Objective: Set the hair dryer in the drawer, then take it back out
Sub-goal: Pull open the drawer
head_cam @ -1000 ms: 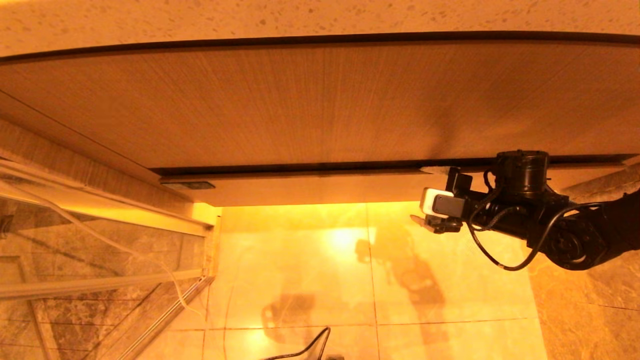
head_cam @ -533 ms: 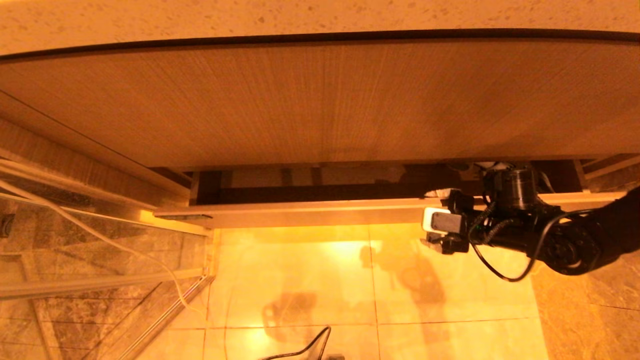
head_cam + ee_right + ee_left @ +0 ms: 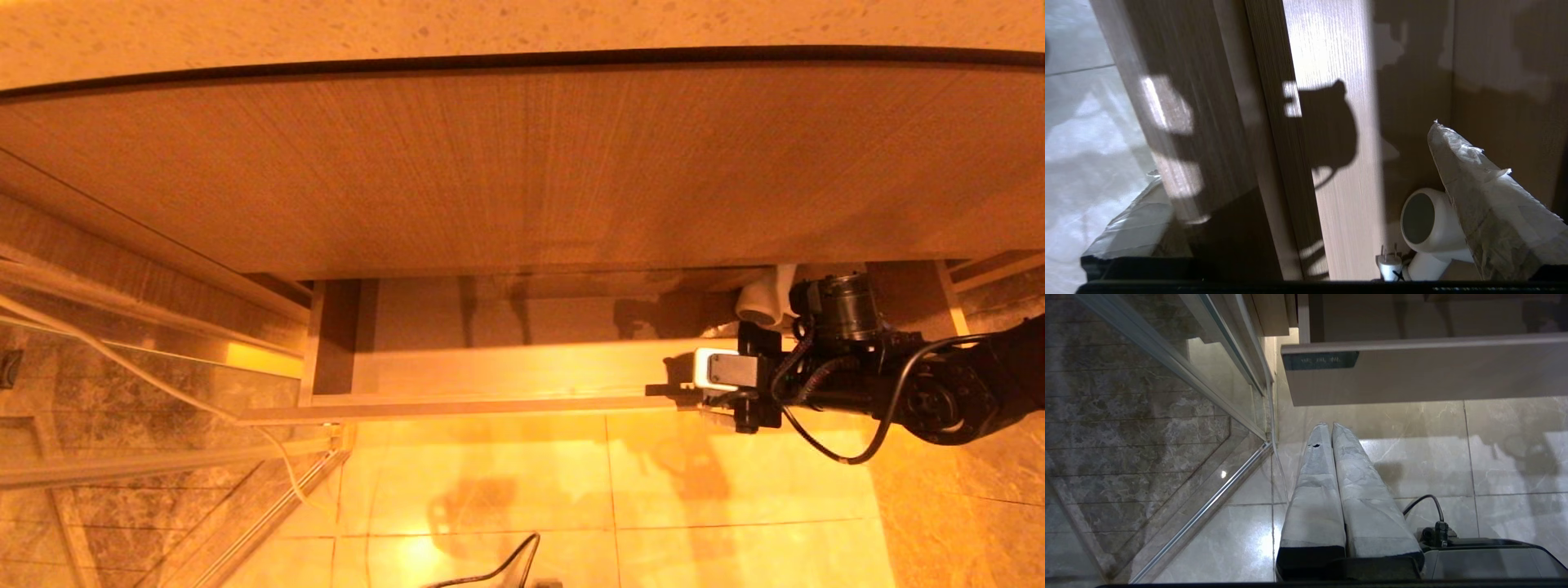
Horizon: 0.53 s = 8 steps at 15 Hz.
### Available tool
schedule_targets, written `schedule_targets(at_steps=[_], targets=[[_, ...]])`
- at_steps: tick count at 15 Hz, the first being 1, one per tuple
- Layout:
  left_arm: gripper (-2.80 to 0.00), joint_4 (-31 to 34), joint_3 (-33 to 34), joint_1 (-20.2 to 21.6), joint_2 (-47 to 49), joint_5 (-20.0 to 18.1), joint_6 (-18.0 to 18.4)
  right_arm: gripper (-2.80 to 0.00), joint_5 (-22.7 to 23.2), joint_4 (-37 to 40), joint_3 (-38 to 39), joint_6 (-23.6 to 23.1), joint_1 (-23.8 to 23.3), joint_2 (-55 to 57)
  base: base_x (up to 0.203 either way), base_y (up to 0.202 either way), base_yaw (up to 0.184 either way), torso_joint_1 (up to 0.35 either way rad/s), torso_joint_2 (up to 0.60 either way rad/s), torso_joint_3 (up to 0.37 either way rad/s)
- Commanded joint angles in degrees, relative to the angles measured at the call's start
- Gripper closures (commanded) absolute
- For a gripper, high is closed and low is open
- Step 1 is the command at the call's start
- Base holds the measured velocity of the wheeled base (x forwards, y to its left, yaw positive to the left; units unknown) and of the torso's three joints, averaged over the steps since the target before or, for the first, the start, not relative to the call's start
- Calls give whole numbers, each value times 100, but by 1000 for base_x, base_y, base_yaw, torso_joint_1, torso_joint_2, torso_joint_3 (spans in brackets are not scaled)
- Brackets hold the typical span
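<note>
The robot's right gripper will open up more room around the hair dryer (image 3: 763, 300) next, by pulling the drawer further open with a finger hooked behind its front (image 3: 619, 403).
The drawer (image 3: 490, 403) stands pulled out below the tall wood-grain panel. Its narrow front also shows in the left wrist view (image 3: 1433, 371). The white hair dryer (image 3: 763, 300) lies inside at the drawer's right end, dark round end (image 3: 1417, 218) facing the right wrist camera, plug (image 3: 1388, 267) beside it. My right gripper (image 3: 694, 400) is open and straddles the drawer front (image 3: 1208, 143): one taped finger (image 3: 1486, 204) is inside next to the hair dryer, the other outside. My left gripper (image 3: 1329, 426) hangs shut and empty over the floor tiles.
A glass shower partition with metal rails (image 3: 163, 465) stands to the left, with a thin white cord (image 3: 204, 404) running across it. The speckled countertop (image 3: 490, 24) overhangs the tall panel (image 3: 490, 180). Glossy floor tiles (image 3: 571, 490) lie in front of the drawer.
The drawer has slid out toward me from nearly shut. My right gripper moved back with its front. The inside and the hair dryer have come into view.
</note>
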Motion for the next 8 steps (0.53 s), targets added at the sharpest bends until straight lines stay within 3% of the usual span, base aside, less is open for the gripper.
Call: schedule_targets(at_steps=[1,4,8], targets=[[0,-3,0,0,0,2,-1,-280,-215,96,22,-82,1,-236,0,0,0,0,0,0],[0,-3,0,0,0,2,-1,-280,-465,621,24,-131,1,-470,0,0,0,0,0,0],[0,-3,0,0,0,2,-1,-280,-656,693,-13,-133,54,-558,0,0,0,0,0,0]])
